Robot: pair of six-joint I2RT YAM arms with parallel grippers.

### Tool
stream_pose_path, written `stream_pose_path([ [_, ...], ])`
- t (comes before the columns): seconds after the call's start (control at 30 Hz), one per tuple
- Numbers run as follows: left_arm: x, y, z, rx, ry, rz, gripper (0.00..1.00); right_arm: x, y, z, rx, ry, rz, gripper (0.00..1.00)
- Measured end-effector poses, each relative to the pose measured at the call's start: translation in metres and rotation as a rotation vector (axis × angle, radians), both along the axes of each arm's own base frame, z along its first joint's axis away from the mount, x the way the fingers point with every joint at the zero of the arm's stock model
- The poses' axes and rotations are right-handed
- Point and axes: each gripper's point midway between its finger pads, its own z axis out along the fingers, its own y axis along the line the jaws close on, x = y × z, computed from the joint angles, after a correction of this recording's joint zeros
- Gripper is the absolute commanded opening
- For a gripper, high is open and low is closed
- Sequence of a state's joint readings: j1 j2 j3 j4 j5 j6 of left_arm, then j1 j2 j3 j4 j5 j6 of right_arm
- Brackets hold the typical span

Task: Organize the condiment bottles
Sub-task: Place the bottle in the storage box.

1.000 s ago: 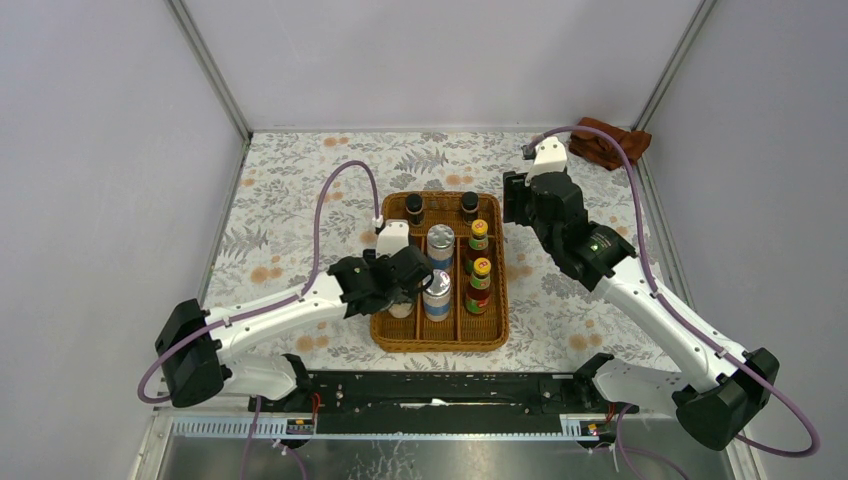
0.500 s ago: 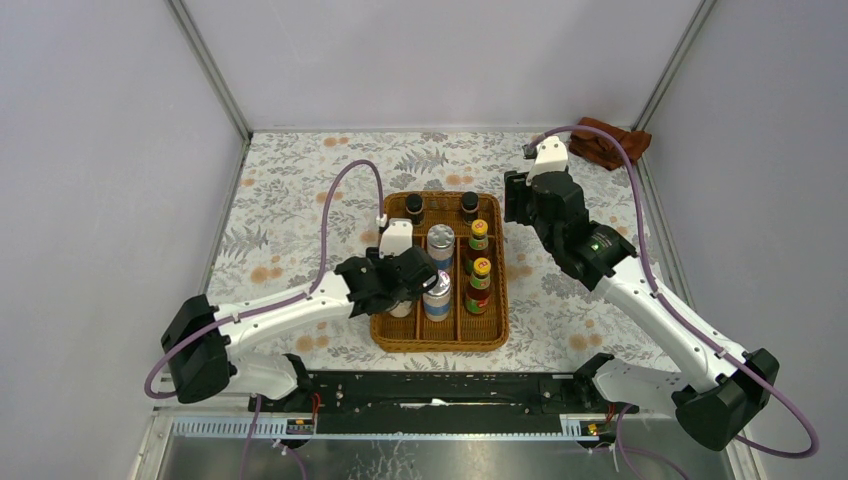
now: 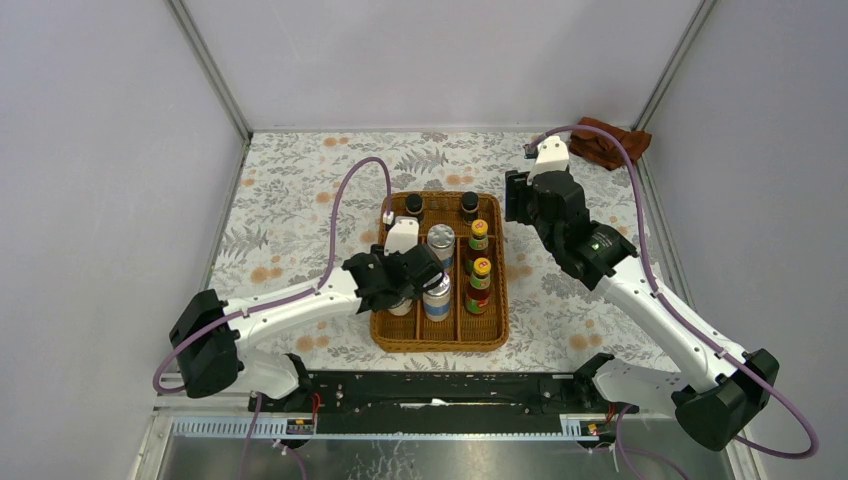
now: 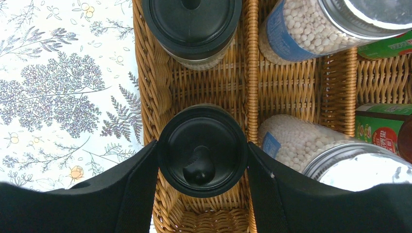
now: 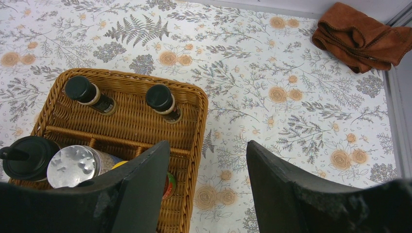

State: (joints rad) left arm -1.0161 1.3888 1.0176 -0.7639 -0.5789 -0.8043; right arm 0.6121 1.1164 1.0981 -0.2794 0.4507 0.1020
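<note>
I should open my left gripper now, because the jar sits upright and low in its lane, between the wicker tray's rim and the divider.
My left gripper [image 4: 202, 160] is shut on a clear black-lidded jar [image 4: 202, 150] in the left lane of the wicker tray [image 3: 440, 345]; both fingers press its lid. A second black-lidded jar [image 4: 192, 24] stands farther along that lane. Two silver-lidded shakers [image 3: 440, 240] [image 3: 436, 292] fill the middle lane and two red yellow-capped sauce bottles [image 3: 479, 238] [image 3: 480, 280] the right lane. Two tiny dark bottles [image 5: 82, 91] [image 5: 161, 99] stand in the far compartment. My right gripper [image 5: 208, 189] hangs open over the tray's right rim, holding nothing.
A rust-brown cloth [image 3: 608, 142] lies crumpled in the far right corner by the wall. The floral tablecloth [image 3: 290, 210] stretches to the left and right of the tray. Grey walls close in the table on three sides.
My left arm has shifted slightly right and away over the tray's left lane, still gripping the jar. The right arm has not moved.
</note>
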Motion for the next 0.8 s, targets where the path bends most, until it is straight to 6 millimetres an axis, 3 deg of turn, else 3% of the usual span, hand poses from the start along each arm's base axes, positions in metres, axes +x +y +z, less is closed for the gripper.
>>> stream_pose_path([
  [0.43, -0.0066, 0.0011, 0.0007, -0.012, 0.017, -0.019, 0.51, 0.0004, -0.0004, -0.0002, 0.002, 0.002, 0.001, 0.66],
  [0.8, -0.0096, 0.0020, 0.0016, -0.021, 0.025, -0.021, 0.76, 0.0004, -0.0002, -0.0002, 0.002, 0.002, 0.002, 0.67],
])
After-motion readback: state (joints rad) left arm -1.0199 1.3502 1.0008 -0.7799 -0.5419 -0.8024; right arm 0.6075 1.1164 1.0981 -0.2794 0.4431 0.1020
